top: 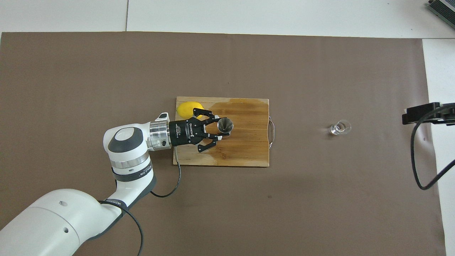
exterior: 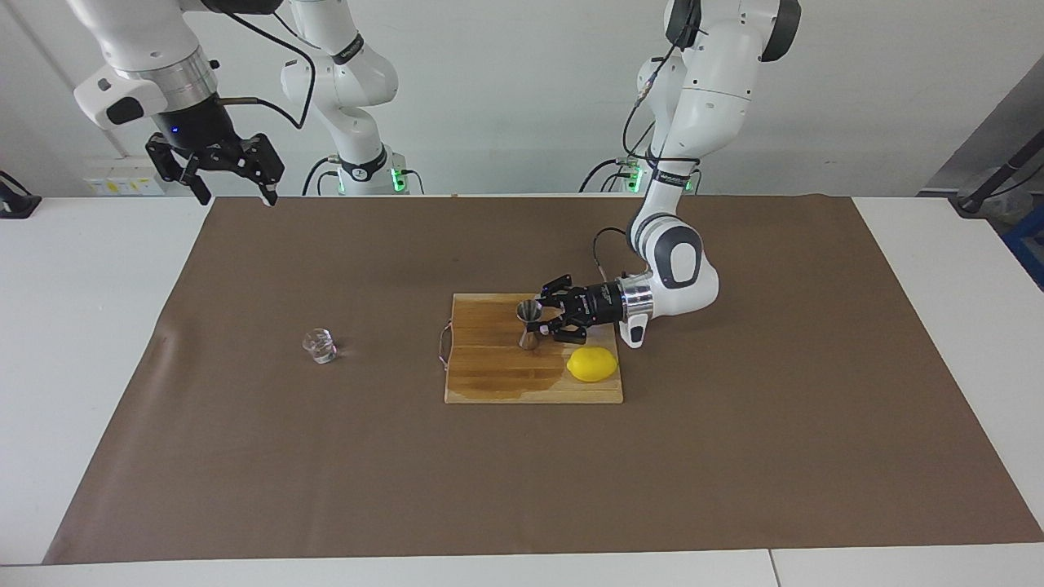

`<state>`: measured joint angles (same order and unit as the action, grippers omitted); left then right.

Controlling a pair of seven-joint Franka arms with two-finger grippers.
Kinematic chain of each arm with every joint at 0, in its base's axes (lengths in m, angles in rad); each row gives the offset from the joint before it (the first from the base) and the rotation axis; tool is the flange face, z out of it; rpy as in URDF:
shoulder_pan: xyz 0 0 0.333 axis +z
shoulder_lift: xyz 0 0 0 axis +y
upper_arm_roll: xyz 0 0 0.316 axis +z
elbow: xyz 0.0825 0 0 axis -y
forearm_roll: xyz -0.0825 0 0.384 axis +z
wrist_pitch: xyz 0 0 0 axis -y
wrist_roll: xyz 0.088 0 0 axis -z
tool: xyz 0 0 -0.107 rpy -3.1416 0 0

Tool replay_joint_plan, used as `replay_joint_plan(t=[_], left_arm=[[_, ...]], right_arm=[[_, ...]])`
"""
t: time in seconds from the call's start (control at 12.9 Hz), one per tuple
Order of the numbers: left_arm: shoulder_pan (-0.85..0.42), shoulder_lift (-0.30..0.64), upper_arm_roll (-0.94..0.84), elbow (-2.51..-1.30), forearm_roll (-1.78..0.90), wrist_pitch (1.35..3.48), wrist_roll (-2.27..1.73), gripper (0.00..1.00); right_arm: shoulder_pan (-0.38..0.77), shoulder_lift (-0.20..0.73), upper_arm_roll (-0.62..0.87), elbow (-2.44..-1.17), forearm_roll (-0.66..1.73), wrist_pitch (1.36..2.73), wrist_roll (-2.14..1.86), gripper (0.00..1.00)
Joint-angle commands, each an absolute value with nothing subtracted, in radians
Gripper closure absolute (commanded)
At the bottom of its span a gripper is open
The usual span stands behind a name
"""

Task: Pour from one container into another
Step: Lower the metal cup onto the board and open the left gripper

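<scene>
The silver jigger is upright and down on the board's dark wet patch in the overhead view, so the left gripper should open now, and the jigger would stand.
The silver hourglass jigger (exterior: pixel 528 323) (top: pixel 225 125) stands upright over the wooden cutting board (exterior: pixel 489 375) (top: pixel 249 153). My left gripper (exterior: pixel 540 322) (top: pixel 222 129) lies level and is shut on its narrow waist from the left arm's end. Whether the jigger's base touches the board I cannot tell. The small clear glass cup (exterior: pixel 319 345) (top: pixel 340 127) stands alone on the brown mat toward the right arm's end, about level with the board. My right gripper (exterior: pixel 236 196) hangs open and high over the mat's edge at that end, holding nothing, and the right arm waits.
A yellow lemon (exterior: pixel 592 364) (top: pixel 188 108) lies on the board's corner, close beside the left gripper's links. The board has a dark wet patch and a wire handle (top: pixel 272 132) on the side toward the cup. Brown mat (exterior: pixel 326 456) covers the white table.
</scene>
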<state>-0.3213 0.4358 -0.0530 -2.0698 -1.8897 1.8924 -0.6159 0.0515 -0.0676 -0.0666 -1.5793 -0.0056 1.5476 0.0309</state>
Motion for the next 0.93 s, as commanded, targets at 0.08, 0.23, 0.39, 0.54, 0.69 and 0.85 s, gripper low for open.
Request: replay_joint_plan(t=[0.08, 0.23, 0.39, 0.54, 0.69, 0.85], left_arm=[[-0.321, 0.457, -0.049, -2.056, -1.911, 1.871, -0.584, 0.59], [-0.321, 0.457, -0.049, -2.056, -1.911, 1.871, -0.586, 0.49], [-0.321, 0.457, -0.049, -2.056, -1.914, 1.873, -0.586, 0.27], [-0.322, 0.457, -0.049, -2.056, -1.917, 1.873, -0.586, 0.14], [-0.324, 0.457, -0.049, -2.056, -1.919, 1.873, -0.586, 0.02], [-0.324, 0.456, -0.048, -2.059, -1.919, 1.873, -0.587, 0.0]], right_arm=[[0.048, -0.08, -0.063, -1.585, -0.005, 1.536, 0.028, 0.0], [0.048, -0.08, -0.063, -1.585, -0.005, 1.536, 0.028, 0.0], [0.048, -0.08, -0.063, -1.585, -0.005, 1.536, 0.028, 0.0], [0.048, -0.08, -0.063, -1.585, -0.005, 1.536, 0.028, 0.0], [0.048, -0.08, -0.063, -1.585, -0.005, 1.536, 0.028, 0.0], [0.037, -0.08, -0.069, -1.585, -0.005, 1.536, 0.031, 0.0]])
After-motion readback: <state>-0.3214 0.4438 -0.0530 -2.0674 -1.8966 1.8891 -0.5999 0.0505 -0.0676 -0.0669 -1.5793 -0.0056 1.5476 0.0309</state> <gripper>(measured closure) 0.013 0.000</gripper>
